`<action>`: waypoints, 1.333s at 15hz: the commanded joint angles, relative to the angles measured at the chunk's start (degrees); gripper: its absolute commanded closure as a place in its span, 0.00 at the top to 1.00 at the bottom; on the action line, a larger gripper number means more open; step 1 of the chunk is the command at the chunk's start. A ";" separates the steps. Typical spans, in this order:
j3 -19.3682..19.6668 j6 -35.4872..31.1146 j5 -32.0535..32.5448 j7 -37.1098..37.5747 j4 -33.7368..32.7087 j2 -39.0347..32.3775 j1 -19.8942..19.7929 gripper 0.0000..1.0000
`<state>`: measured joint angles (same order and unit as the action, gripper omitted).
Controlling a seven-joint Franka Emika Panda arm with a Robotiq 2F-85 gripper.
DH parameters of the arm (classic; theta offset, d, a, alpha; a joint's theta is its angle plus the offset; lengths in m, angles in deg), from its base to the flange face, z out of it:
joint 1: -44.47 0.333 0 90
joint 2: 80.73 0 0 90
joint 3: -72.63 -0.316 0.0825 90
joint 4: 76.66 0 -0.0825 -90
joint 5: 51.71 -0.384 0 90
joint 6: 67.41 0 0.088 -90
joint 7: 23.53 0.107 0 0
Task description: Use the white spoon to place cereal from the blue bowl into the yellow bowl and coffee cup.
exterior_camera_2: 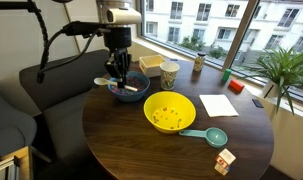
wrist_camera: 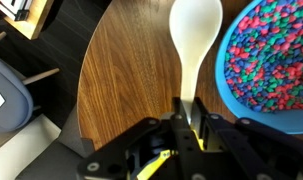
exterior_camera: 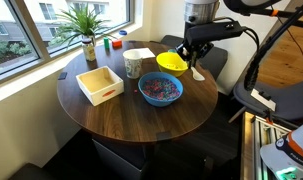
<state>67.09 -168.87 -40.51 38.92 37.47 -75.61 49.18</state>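
My gripper next lowers the white spoon (wrist_camera: 195, 28) before releasing it, since my fingers hold the white spoon's handle high above the wooden tabletop.
My gripper (wrist_camera: 191, 106) is shut on the handle of the white spoon (wrist_camera: 196, 28). The spoon's bowl is empty and sticks out over the bare wood. Just to its right in the wrist view is the blue bowl (wrist_camera: 224, 82), full of multicoloured cereal (wrist_camera: 273, 50). In an exterior view the gripper (exterior_camera: 196, 55) hangs near the table's far edge with the spoon (exterior_camera: 197, 73) below it, beside the yellow bowl (exterior_camera: 172, 63) and beyond the blue bowl (exterior_camera: 161, 90). The coffee cup (exterior_camera: 133, 65) stands left of the yellow bowl. The yellow bowl (exterior_camera_2: 169, 111) holds a few multicoloured pieces.
A white square box (exterior_camera: 101, 84) sits on the round wooden table (exterior_camera: 131, 115), with a white paper (exterior_camera: 141, 54) and a potted plant (exterior_camera: 88, 40) by the window. A teal measuring spoon (exterior_camera_2: 206, 134) and a small toy block (exterior_camera_2: 224, 162) lie near the yellow bowl.
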 commanded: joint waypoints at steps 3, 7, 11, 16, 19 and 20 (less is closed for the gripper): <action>1.07 1.13 0.13 4.57 3.01 -1.44 -2.12 0.03; 1.90 -0.46 0.69 6.44 6.20 -2.49 -2.76 0.03; 1.83 -3.56 1.11 8.94 9.50 -2.34 -2.54 0.03; 1.91 -7.26 3.16 13.16 12.58 -2.73 -2.64 0.03; 1.96 -9.13 4.04 15.07 13.91 -2.80 -2.66 0.03; 1.96 -9.77 4.49 15.81 14.36 -2.89 -2.67 0.03</action>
<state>68.99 -176.05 -37.51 51.94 49.61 -78.84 46.38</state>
